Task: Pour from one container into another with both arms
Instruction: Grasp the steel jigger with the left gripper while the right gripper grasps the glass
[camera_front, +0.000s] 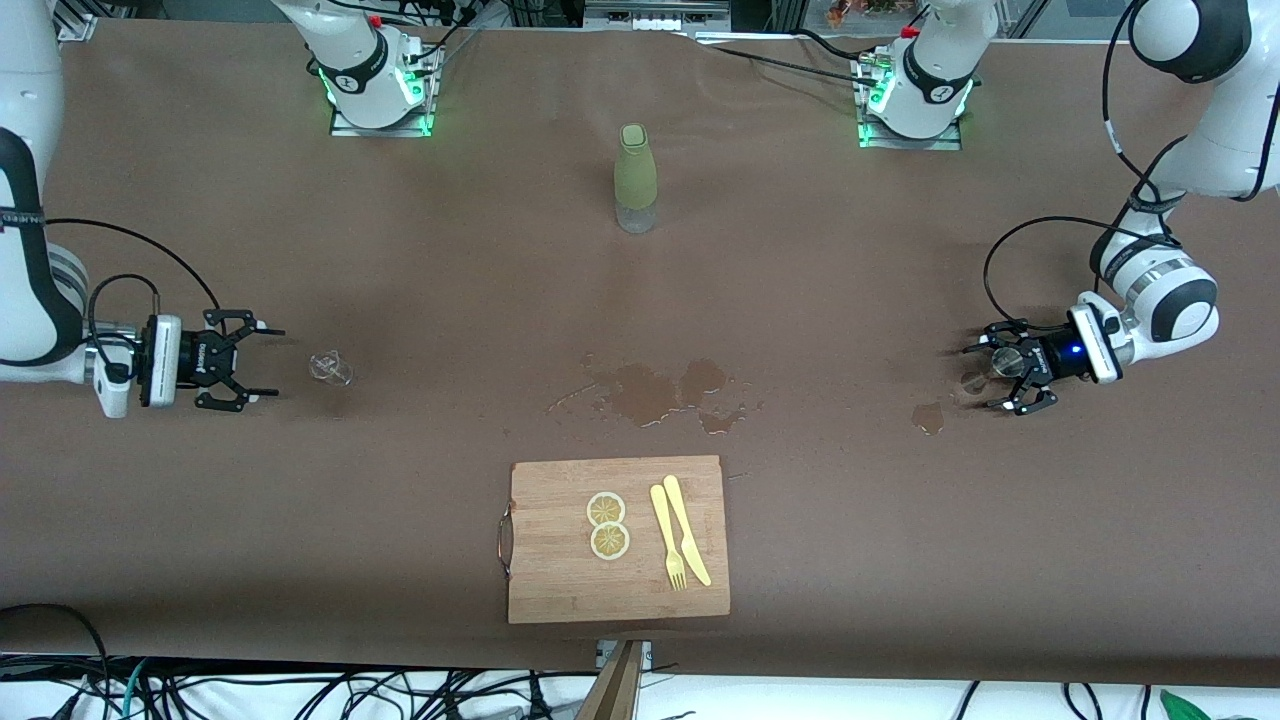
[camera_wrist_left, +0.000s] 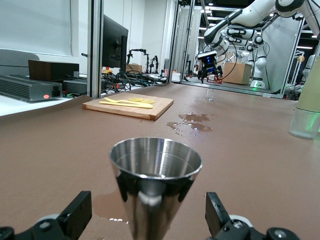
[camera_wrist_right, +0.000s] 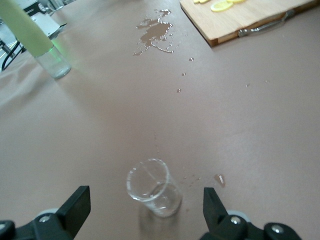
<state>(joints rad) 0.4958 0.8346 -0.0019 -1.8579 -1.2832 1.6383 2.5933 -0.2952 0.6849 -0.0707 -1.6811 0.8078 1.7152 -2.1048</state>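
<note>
I should close my left gripper, and that would hold the cup: my fingers are low over the brown table, beside the silver metal cup's lower body (camera_front: 993, 370) (camera_wrist_left: 150, 220).
The tiny clear glass cup (camera_front: 330, 368) (camera_wrist_right: 152, 187) stands on the brown table toward the right arm's end. My right gripper (camera_front: 262, 362) (camera_wrist_right: 145, 210) is low beside it, open, with the cup just ahead of its fingertips and untouched. The shiny silver metal cup (camera_front: 975, 380) (camera_wrist_left: 155, 175) stands toward the left arm's end. My left gripper (camera_front: 985, 377) (camera_wrist_left: 149, 215) is open around its narrow waist, one finger (camera_wrist_left: 75, 212) on each side with a gap to the metal. The left wrist view also shows the right gripper (camera_wrist_left: 209, 62) far off.
A tall olive-green bottle (camera_front: 635, 178) (camera_wrist_left: 306, 110) (camera_wrist_right: 35, 35) stands mid-table near the bases. A wooden cutting board (camera_front: 545, 570) (camera_wrist_left: 130, 106) with lemon slices, a yellow knife and a fork lies nearest the front camera. Wet puddles (camera_front: 660, 390) (camera_wrist_right: 155, 32) mark the middle; a small one (camera_front: 928, 417) lies beside the silver cup.
</note>
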